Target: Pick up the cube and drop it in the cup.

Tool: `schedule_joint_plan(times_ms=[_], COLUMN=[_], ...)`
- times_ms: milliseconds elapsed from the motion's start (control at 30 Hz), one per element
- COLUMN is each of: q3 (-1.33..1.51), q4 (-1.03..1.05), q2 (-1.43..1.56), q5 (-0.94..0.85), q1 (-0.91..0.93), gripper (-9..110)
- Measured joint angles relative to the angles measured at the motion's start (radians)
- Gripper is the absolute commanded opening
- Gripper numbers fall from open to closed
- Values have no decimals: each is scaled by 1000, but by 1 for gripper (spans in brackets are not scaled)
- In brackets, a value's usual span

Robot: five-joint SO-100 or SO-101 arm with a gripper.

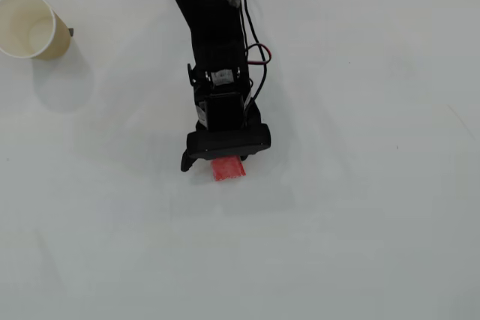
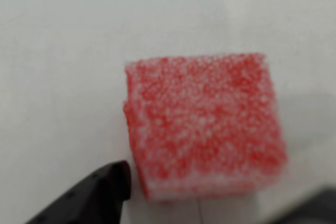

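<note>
Next, my gripper grabs the red cube by its opposite sides, to drop it in the cup point(image 1: 28, 26).
The cube point(image 2: 205, 129) is a red speckled block resting on the white table, and it fills the middle of the wrist view. In the overhead view the cube point(image 1: 229, 169) pokes out from under the black gripper point(image 1: 219, 164) near the table's centre, its upper part hidden by the gripper. One black fingertip point(image 2: 100, 195) sits just off the cube's lower left corner, and a blurred dark part point(image 2: 315, 205) shows at the lower right. The gripper point(image 2: 210, 205) is open and straddles the cube. The cup point(image 1: 28, 26), cream-white paper, stands far off at the top left.
The black arm point(image 1: 214, 28) with its red and black cables point(image 1: 259, 54) reaches down from the top edge. A tiny dark speck point(image 1: 70, 32) lies beside the cup. White table point(image 1: 360, 222) surrounds the cube on all sides.
</note>
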Motion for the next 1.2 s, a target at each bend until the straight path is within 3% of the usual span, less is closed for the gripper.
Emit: schedule_joint_plan(times_ms=[1200], q3=[-133], q4=[9], q2=[-129], q5=[0], q1=[0], gripper=[43])
